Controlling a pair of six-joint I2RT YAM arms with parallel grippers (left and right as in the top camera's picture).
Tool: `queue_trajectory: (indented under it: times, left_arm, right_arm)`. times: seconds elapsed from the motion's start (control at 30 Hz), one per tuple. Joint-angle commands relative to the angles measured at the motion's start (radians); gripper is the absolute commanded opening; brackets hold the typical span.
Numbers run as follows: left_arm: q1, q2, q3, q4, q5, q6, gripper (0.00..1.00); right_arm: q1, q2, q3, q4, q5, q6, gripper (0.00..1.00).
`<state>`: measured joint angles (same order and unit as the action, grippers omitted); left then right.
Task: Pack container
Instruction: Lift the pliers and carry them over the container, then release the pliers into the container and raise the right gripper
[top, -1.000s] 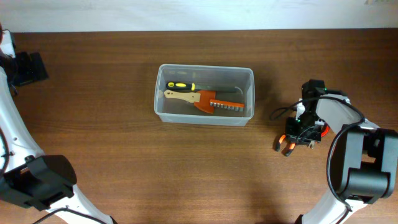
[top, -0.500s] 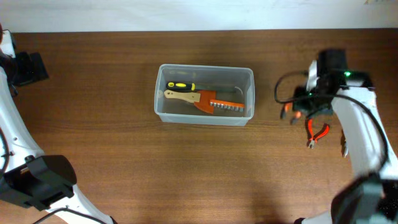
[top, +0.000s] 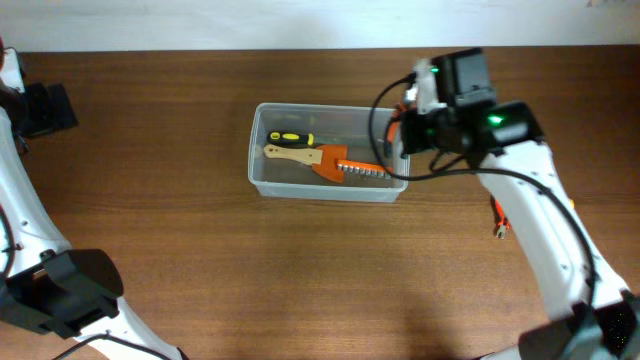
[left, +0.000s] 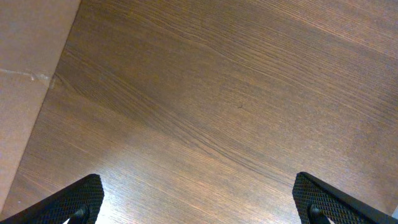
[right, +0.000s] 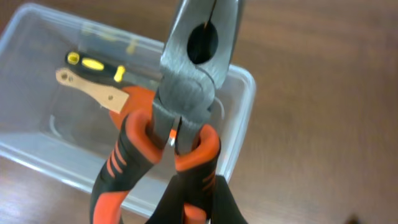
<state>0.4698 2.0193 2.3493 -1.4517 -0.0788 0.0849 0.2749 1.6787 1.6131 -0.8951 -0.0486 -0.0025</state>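
Observation:
The pliers' grey tips reach past the container's far rim (right: 143, 39), so the robot needs to lower the orange-and-black pliers (right: 194, 68) about 15 cm and move them about 6 cm to the left, fully inside, before its right gripper releases them.
The clear plastic container (top: 330, 109) stands mid-table; its near corner shows in the right wrist view (right: 244, 79). Inside lie a yellow-and-black screwdriver (top: 291, 137) and a wooden-handled orange tool (top: 335, 164). My right gripper (top: 405, 128) hangs over the container's right end. It is shut (right: 196, 196) on one handle of orange-and-black pliers (right: 194, 68), whose grey jaws point away above the container's rim. My left gripper (left: 199, 205) is open and empty over bare table at the far left.
A second pair of red-handled pliers (top: 500, 218) lies on the table right of the container, partly hidden by the right arm. The left arm's base (top: 60, 295) stands at the front left corner. The table's back edge meets a white wall.
My right arm has swung left from the table's right side to the container's right end, carrying the pliers. The other pliers stay on the table. The left arm has not moved.

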Motion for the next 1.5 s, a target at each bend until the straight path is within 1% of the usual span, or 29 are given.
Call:
queue_trajectory:
  times: [0.0, 0.1, 0.23, 0.33, 0.43, 0.6, 0.73, 0.87, 0.97, 1.23, 1.27, 1.3, 1.33, 1.4, 1.47]
  left_arm:
    - [0.003, -0.024, 0.017, 0.000, 0.007, -0.010, 0.99]
    - [0.003, -0.024, 0.017, 0.000, 0.007, -0.010, 0.99]
    - [0.003, -0.024, 0.017, 0.000, 0.007, -0.010, 0.99]
    - [0.003, -0.024, 0.017, 0.000, 0.007, -0.010, 0.99]
    - [0.003, -0.024, 0.017, 0.000, 0.007, -0.010, 0.99]
    - [0.003, -0.024, 0.017, 0.000, 0.007, -0.010, 0.99]
    - [0.003, -0.024, 0.017, -0.001, 0.007, -0.010, 0.99]
    - [0.003, -0.024, 0.017, 0.000, 0.007, -0.010, 0.99]
    - [0.003, -0.024, 0.017, 0.000, 0.007, -0.010, 0.99]
    - [0.003, -0.024, 0.017, 0.000, 0.007, -0.010, 0.99]
    - [0.003, -0.024, 0.017, 0.000, 0.007, -0.010, 0.99]
    - [0.003, -0.024, 0.017, -0.001, 0.007, -0.010, 0.99]
    - [0.003, -0.024, 0.017, 0.000, 0.007, -0.010, 0.99]
    - [0.003, -0.024, 0.017, 0.000, 0.007, -0.010, 0.99]
    - [0.003, -0.024, 0.017, 0.000, 0.007, -0.010, 0.99]
  right_arm:
    - [0.031, 0.060, 0.010, 0.050, -0.011, -0.362, 0.04]
    - [0.047, 0.110, 0.010, 0.094, -0.066, -0.673, 0.04]
    - [0.061, 0.164, 0.010, 0.123, -0.196, -1.031, 0.04]
    - [0.061, 0.196, 0.010, 0.134, -0.275, -1.247, 0.04]
    - [0.061, 0.227, 0.010, 0.157, -0.314, -1.371, 0.04]
    - [0.055, 0.291, 0.010, 0.224, -0.314, -1.382, 0.04]
    - [0.040, 0.343, 0.010, 0.254, -0.308, -1.442, 0.04]
    - [0.025, 0.386, 0.010, 0.287, -0.277, -1.441, 0.04]
    - [0.011, 0.403, 0.010, 0.285, -0.246, -1.440, 0.04]
    - [-0.016, 0.404, 0.010, 0.274, -0.246, -1.433, 0.05]
    - [-0.016, 0.404, 0.010, 0.266, -0.246, -1.433, 0.08]
    - [-0.016, 0.404, 0.010, 0.259, -0.243, -1.432, 0.15]
    - [-0.015, 0.404, 0.010, 0.256, -0.233, -1.424, 0.24]
    - [-0.013, 0.403, 0.011, 0.259, -0.203, -1.394, 0.32]
    - [-0.012, 0.396, 0.014, 0.260, -0.172, -1.372, 0.37]
